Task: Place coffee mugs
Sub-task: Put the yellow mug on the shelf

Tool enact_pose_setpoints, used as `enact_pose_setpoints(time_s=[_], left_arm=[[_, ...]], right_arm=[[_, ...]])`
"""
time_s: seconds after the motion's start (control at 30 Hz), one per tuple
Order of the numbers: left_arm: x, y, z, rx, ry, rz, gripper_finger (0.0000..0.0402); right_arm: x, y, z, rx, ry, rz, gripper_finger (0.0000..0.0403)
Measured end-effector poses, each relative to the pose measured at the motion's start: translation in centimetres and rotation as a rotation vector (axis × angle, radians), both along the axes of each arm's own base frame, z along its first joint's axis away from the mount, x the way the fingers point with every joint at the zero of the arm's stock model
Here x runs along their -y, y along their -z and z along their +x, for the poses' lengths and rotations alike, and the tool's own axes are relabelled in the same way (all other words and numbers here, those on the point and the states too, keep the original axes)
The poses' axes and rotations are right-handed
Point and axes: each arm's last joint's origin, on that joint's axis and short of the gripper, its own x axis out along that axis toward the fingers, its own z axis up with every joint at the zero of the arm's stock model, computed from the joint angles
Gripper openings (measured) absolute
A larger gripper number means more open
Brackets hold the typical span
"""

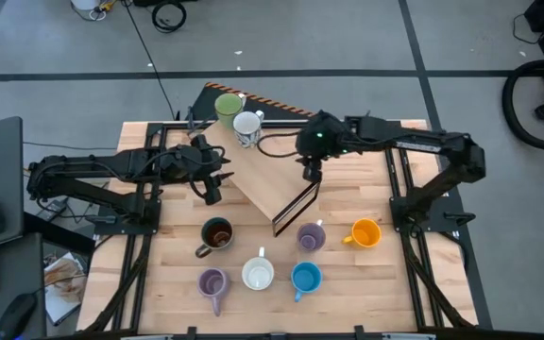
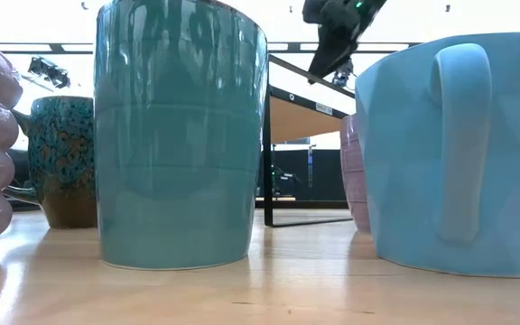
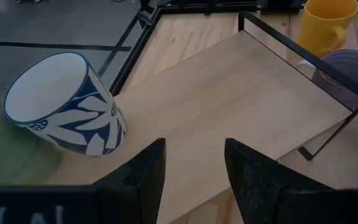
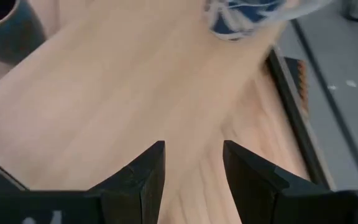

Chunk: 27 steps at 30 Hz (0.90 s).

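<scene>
I need to grab the orange mug by its rim [image 1: 354,231] beside the handle with my right gripper next, to set the mug on the wooden shelf [image 1: 264,175].
A slanted wooden shelf on a black frame [image 1: 270,179] stands mid-table. The green mug [image 1: 227,106] and the white patterned mug [image 1: 246,126] stand on its far end, also seen as the patterned mug [image 3: 67,102] and green mug [image 3: 5,149]. On the table near the front stand the dark brown mug [image 1: 217,234], a lavender mug [image 1: 311,237], the orange mug [image 1: 365,233], a second lavender mug [image 1: 212,282], the white mug [image 1: 258,274] and the blue mug [image 1: 305,278]. My left gripper [image 1: 211,194] [image 3: 193,168] is open at the shelf's left edge. My right gripper [image 1: 310,173] [image 4: 193,165] is open above the shelf's right side.
The shelf's black frame [image 3: 303,56] stands up along its right side, next to the lavender mug [image 3: 347,68] and orange mug [image 3: 331,25]. Black rails [image 1: 399,189] run down both table sides. In the low view the front mugs [image 2: 181,135] block most of the shelf [image 2: 305,99].
</scene>
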Motion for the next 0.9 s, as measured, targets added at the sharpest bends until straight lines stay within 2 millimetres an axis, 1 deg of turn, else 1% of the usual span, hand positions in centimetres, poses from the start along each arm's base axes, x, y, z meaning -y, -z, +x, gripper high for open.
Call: enact_pose_setpoints(time_s=[0.1, 0.17, 0.27, 0.37, 0.63, 0.77, 0.9], left_arm=[[0.0, 0.0, 0.0, 0.000, 0.000, 0.000, 0.0172], [0.0, 0.0, 0.0, 0.000, 0.000, 0.000, 0.0172], [0.0, 0.0, 0.0, 0.000, 0.000, 0.000, 0.0172], [0.0, 0.0, 0.0, 0.000, 0.000, 0.001, 0.0172], [0.0, 0.0, 0.0, 0.000, 0.001, 0.002, 0.0172], [0.0, 0.0, 0.0, 0.000, 0.001, 0.002, 0.0172], [0.0, 0.0, 0.0, 0.000, 0.001, 0.002, 0.0172]], right_arm=[[-0.9, -1.1, -1.7, -0.023, 0.058, -0.026, 0.0168], [-1.3, -1.4, -2.8, -0.054, 0.078, -0.004, 0.0168], [-2.2, -1.2, -4.1, -0.127, 0.073, 0.101, 0.0168], [-3.4, -0.6, -4.8, -0.230, 0.054, 0.213, 0.0168], [-7.7, 1.6, -4.8, -0.507, 0.016, 0.296, 0.0168], [-9.7, 2.5, -4.3, -0.583, 0.003, 0.310, 0.0168], [-11.4, 3.5, -3.7, -0.635, 0.017, 0.376, 0.0168]])
